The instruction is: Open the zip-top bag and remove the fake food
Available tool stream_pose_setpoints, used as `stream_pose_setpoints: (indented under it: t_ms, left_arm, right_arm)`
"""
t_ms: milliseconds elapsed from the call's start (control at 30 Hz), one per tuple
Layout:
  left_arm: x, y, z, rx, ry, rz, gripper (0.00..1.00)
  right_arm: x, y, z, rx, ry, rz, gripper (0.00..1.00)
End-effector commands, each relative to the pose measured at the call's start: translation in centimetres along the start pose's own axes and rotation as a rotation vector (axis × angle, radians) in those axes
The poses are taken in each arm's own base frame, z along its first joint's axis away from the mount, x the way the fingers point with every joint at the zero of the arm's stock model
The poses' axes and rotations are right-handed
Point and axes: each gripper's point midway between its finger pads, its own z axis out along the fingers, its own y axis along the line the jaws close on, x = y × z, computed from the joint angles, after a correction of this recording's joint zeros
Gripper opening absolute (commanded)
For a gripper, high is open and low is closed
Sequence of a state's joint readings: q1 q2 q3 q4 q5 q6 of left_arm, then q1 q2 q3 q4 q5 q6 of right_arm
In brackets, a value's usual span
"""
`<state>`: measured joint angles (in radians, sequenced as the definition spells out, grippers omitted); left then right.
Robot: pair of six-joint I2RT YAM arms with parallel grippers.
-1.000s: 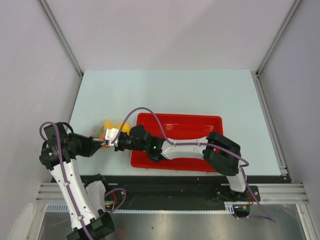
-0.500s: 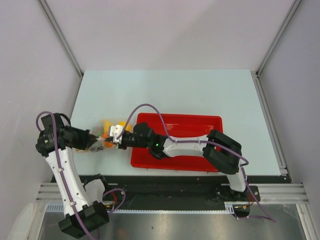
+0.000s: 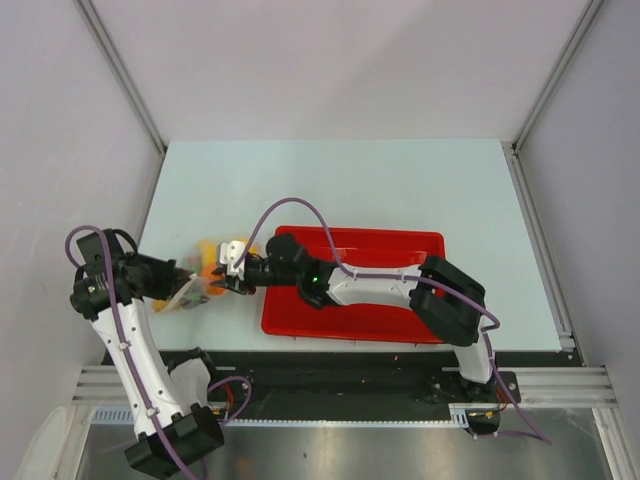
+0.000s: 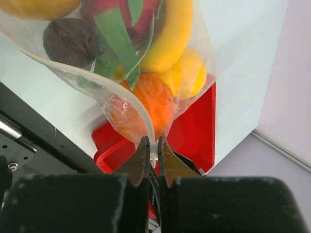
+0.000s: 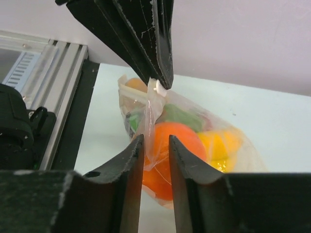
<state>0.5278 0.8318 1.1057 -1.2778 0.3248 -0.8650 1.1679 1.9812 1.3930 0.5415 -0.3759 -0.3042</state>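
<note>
My right gripper first moves toward the bag's upper edge (image 3: 194, 279) (image 5: 151, 132), since its fingertips stop short of it, and only then closes on the bag.
The zip-top bag (image 3: 204, 262) lies left of the red tray, lifted at its near end. Through its clear film I see an orange (image 4: 156, 103), a banana (image 4: 171, 38), a dark round fruit (image 4: 70, 43) and a pink-green dragon fruit (image 4: 117, 34). My left gripper (image 4: 153, 143) is shut on the white strip at the bag's top edge, and its fingers (image 5: 156, 53) come in from above in the right wrist view. My right gripper (image 5: 156, 139) stands open, a loose fold of the bag (image 5: 160, 121) hanging between its jaws.
The red tray (image 3: 390, 256) lies right of the bag, with my right arm stretched across it. The black rail (image 5: 43, 116) of the table's near edge runs close on the near side of the bag. Grey walls close in the table on three sides.
My right gripper was shut on the bag's top edge and has now opened. My left arm has drawn its end of the bag a little to the left.
</note>
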Motion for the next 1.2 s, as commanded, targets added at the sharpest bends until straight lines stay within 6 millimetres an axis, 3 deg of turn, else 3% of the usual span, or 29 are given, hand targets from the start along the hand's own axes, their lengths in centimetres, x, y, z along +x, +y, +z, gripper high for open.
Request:
stream_pose_setpoints:
  t_ms: [0,67,267,467,533,633,967,1167]
  left_arm:
    - [0.2,-0.6,-1.0,0.034,-0.01,0.006,0.0]
    - [0.6,-0.4,-1.1,0.035,-0.001,-0.007,0.0]
    - [1.4,-0.4,-1.6,0.043,0.019,-0.019,0.0]
    - [1.6,-0.4,-1.9,0.041,0.015,-0.03,0.0]
    - [1.6,-0.5,-1.9,0.048,0.015,-0.036,0.0]
    - [1.3,-0.5,-2.0,0.039,0.004,-0.027,0.0]
    - [1.0,-1.1,-2.5,0.051,-0.01,-0.024,0.0]
    - [1.1,-0.9,-2.3,0.048,-0.006,-0.026,0.0]
  right_arm:
    - [-3.9,0.2,0.5,-0.027,-0.044,-0.052,0.34]
    - [-4.0,0.4,0.8,-0.027,-0.044,-0.057,0.42]
    - [-4.2,1.0,2.1,-0.04,-0.018,-0.079,0.4]
    - [-3.8,0.6,2.8,-0.014,0.02,-0.091,0.12]
    - [-3.6,0.8,2.9,-0.023,0.028,-0.092,0.12]
    - [-3.1,0.9,2.8,-0.016,0.033,-0.09,0.21]
    - [-1.4,1.3,2.3,-0.016,0.056,-0.06,0.28]
    - [-1.6,1.3,2.7,-0.004,0.042,-0.057,0.23]
